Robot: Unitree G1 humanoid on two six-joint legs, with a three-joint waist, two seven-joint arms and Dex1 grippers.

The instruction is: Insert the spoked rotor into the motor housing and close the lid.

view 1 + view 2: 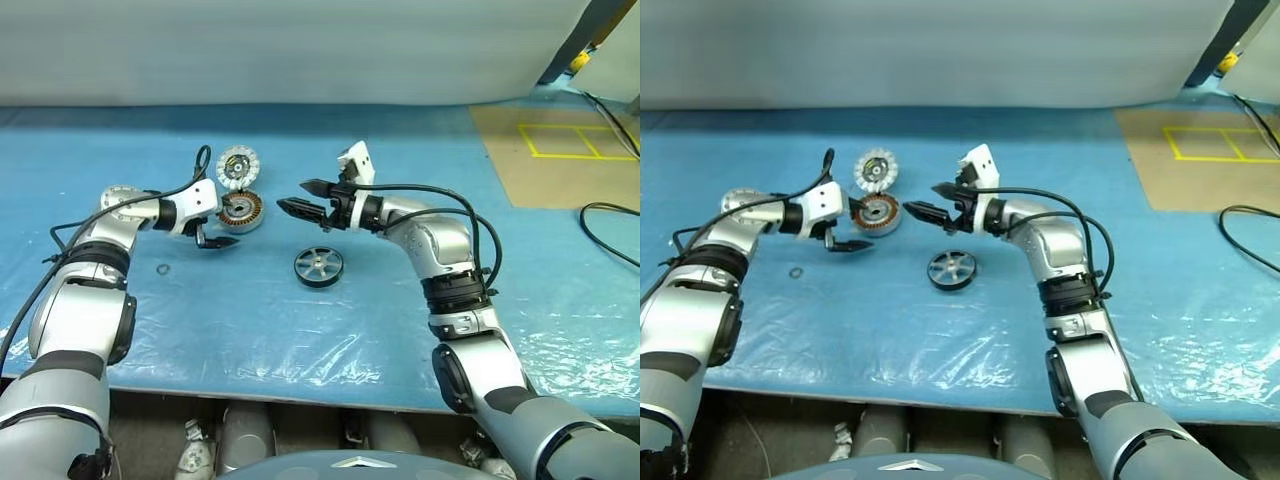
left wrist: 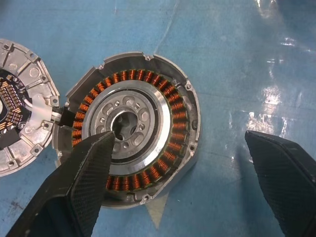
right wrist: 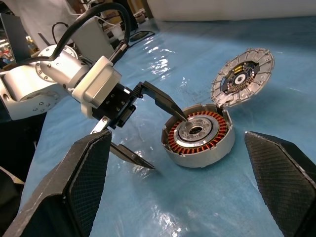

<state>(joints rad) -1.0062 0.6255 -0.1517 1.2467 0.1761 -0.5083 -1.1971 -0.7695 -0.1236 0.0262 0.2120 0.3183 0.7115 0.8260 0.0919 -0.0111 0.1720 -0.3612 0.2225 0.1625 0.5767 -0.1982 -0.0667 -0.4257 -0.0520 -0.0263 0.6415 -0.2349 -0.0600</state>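
Note:
My left gripper grabs the motor housing by its outer rim (image 1: 256,222) next, to pull the housing closer to me before the rotor's insertion.
The motor housing (image 1: 243,210), a round shell with copper windings around a silver hub, lies on the blue sheet. The lid (image 1: 238,165) stands tilted up at its far rim, its inner face showing. The spoked rotor (image 1: 318,267), a small black wheel, lies flat nearer me, to the right of the housing. My left gripper (image 1: 235,225) is open, with one finger over the housing (image 2: 133,128) and the other beside its near edge. My right gripper (image 1: 291,195) hangs open just right of the housing and beyond the rotor, pointing left toward the housing (image 3: 197,136). Neither holds anything.
A small dark ring (image 1: 163,269) lies on the sheet to the left, below my left forearm. A brown board with yellow tape (image 1: 560,150) sits at the back right, and a black cable (image 1: 605,230) lies at the right edge. The table's front edge (image 1: 300,392) runs close to me.

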